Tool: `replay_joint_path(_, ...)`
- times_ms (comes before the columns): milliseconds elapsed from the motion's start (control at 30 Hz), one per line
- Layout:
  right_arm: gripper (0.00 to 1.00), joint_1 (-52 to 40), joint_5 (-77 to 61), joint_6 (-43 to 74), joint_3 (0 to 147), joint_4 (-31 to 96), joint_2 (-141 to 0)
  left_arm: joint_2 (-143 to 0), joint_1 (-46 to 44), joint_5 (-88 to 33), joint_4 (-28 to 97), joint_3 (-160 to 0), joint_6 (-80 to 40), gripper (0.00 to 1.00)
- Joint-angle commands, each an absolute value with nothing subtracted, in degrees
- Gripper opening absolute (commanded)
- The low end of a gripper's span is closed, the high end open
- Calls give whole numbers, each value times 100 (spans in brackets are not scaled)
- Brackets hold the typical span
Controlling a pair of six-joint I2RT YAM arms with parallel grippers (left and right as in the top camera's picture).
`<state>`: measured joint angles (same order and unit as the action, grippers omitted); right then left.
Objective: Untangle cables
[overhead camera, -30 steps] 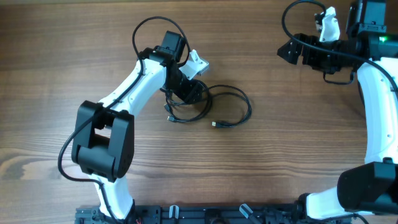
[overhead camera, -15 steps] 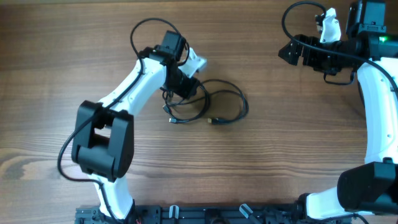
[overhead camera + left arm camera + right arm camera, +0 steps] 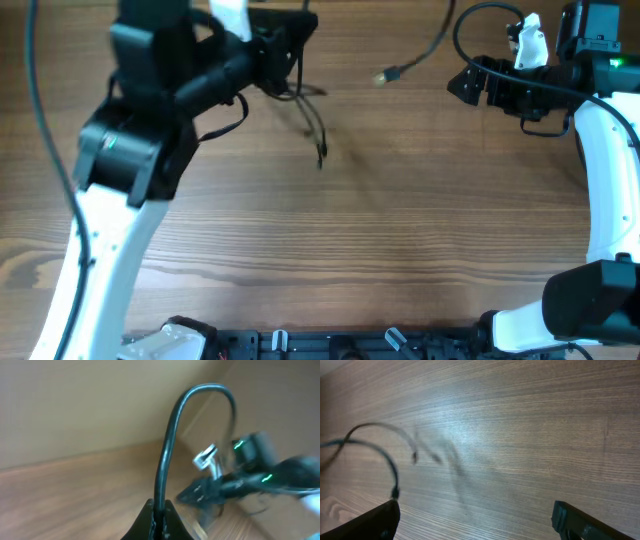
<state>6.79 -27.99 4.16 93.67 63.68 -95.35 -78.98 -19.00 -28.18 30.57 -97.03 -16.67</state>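
Observation:
My right gripper grabs the dangling piece of cable next, apart from the cable that my left gripper holds, to pull the cables apart.
The thin black cables (image 3: 312,118) hang in the air from my left gripper (image 3: 298,32), which is raised high over the table's far side. One strand dangles down; another swings right and ends in a small plug (image 3: 383,75). In the left wrist view the left gripper (image 3: 160,506) is shut on one cable (image 3: 169,435), which arcs up and over to a pale plug (image 3: 205,457). My right gripper (image 3: 463,84) stands open at the far right, apart from the cables. The right wrist view shows the right gripper (image 3: 475,516) wide open over bare wood, with blurred cable loops (image 3: 390,467) at left.
The wooden table (image 3: 400,230) fills the overhead view. The raised left arm (image 3: 130,140) covers much of the left side. The right arm (image 3: 610,150) runs along the right edge. A black rail (image 3: 340,345) lies at the near edge.
The left gripper shut on the cables where they lay on the table, then the arm rose almost straight up with them. The cables now hang off the table. The right arm has not moved.

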Motion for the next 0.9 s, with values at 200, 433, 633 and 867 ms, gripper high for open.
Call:
replay_joint_path(200, 100, 657, -2707, 294, 9319, 6372, -9548, -7684, -1540, -2502, 2200, -9754, -5068, 4)
replay_joint_path(433, 98, 403, -5146, -1481, 9319, 6388, -9548, -7671, -1509, -2768, 1619, -9754, -5352, 4)
replay_joint_path(633, 98, -760, -6139, -2703, 9319, 5612, -9548, -7671, -1509, -2939, 1772, -9754, -5651, 4)
replay_joint_path(867, 86, -1890, -5935, -2703, 9319, 4080, -9810, -7671, -1509, -3293, 1715, -9754, -5669, 4)
